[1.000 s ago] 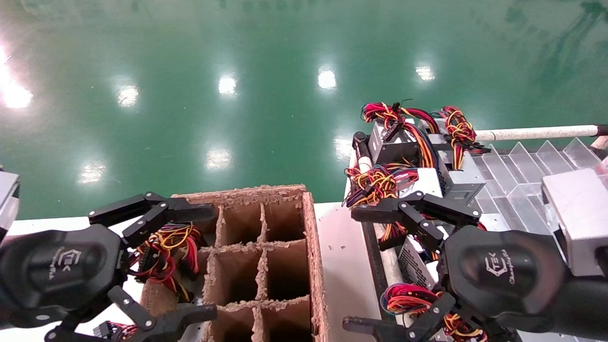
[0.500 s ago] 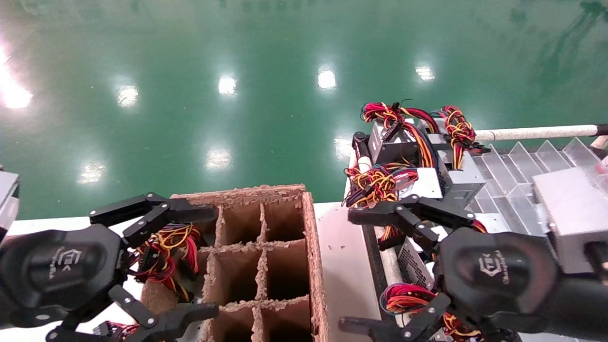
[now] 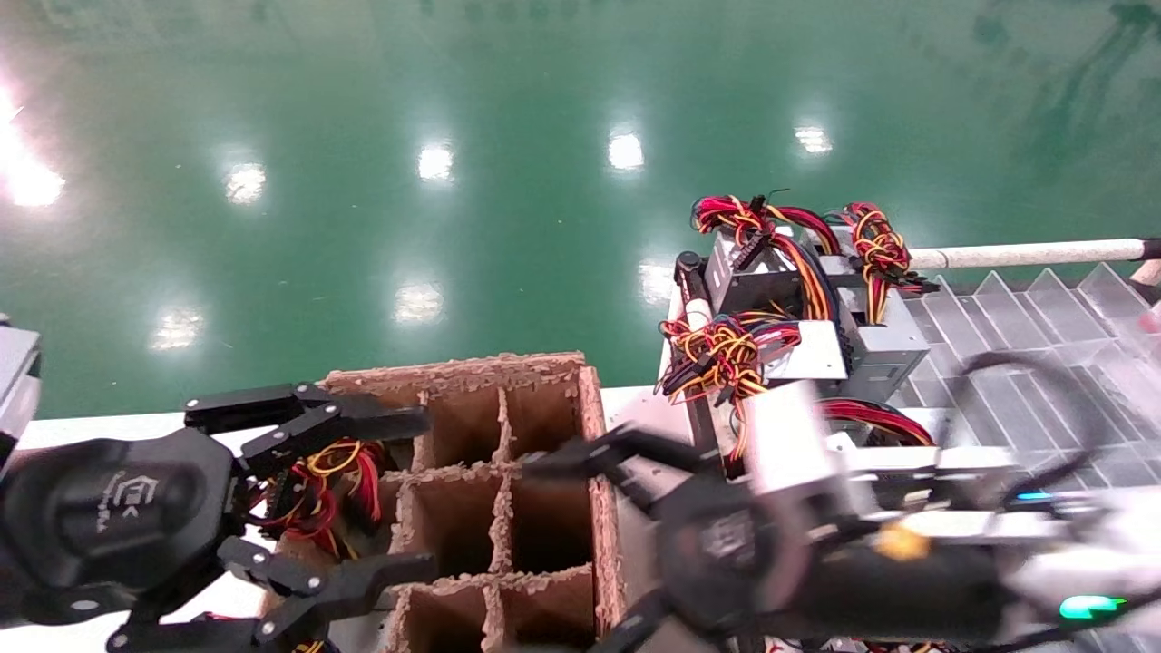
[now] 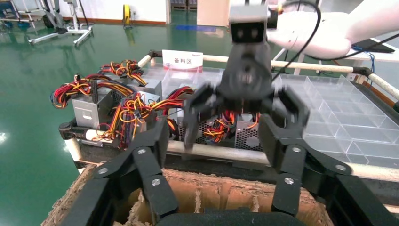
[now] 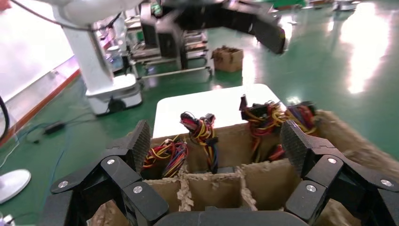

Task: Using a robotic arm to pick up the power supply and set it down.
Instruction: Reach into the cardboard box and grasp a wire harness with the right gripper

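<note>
My right gripper grips the power supply by its thick wire bundle next, to pick the power supply up and set it down.
Several silver power supplies [image 3: 771,272] with red, yellow and orange wire bundles [image 3: 726,349] sit on the rack at the right; they also show in the left wrist view as power supplies [image 4: 89,110]. More wire bundles [image 3: 331,476] stick out of the left column of the brown cardboard divider box [image 3: 594,426]. My left gripper [image 3: 408,494] hangs open around that bundle, empty. My right gripper [image 3: 580,549] is blurred over the box's right edge, open and empty. In the right wrist view its fingers [image 5: 141,141] frame the box cells [image 5: 207,181] and bundles [image 5: 202,132].
A clear plastic divider tray [image 3: 998,317] lies on the rack, and a white rail [image 3: 1025,254] is part of its frame. The box stands on a white table [image 3: 635,426]. Green floor [image 3: 453,181] lies beyond. My right gripper [image 4: 244,101] faces the left wrist camera across the box [image 4: 211,186].
My right gripper has swung left from above the rack's power supplies to the cardboard box's right edge, empty. My left gripper has shifted slightly right.
</note>
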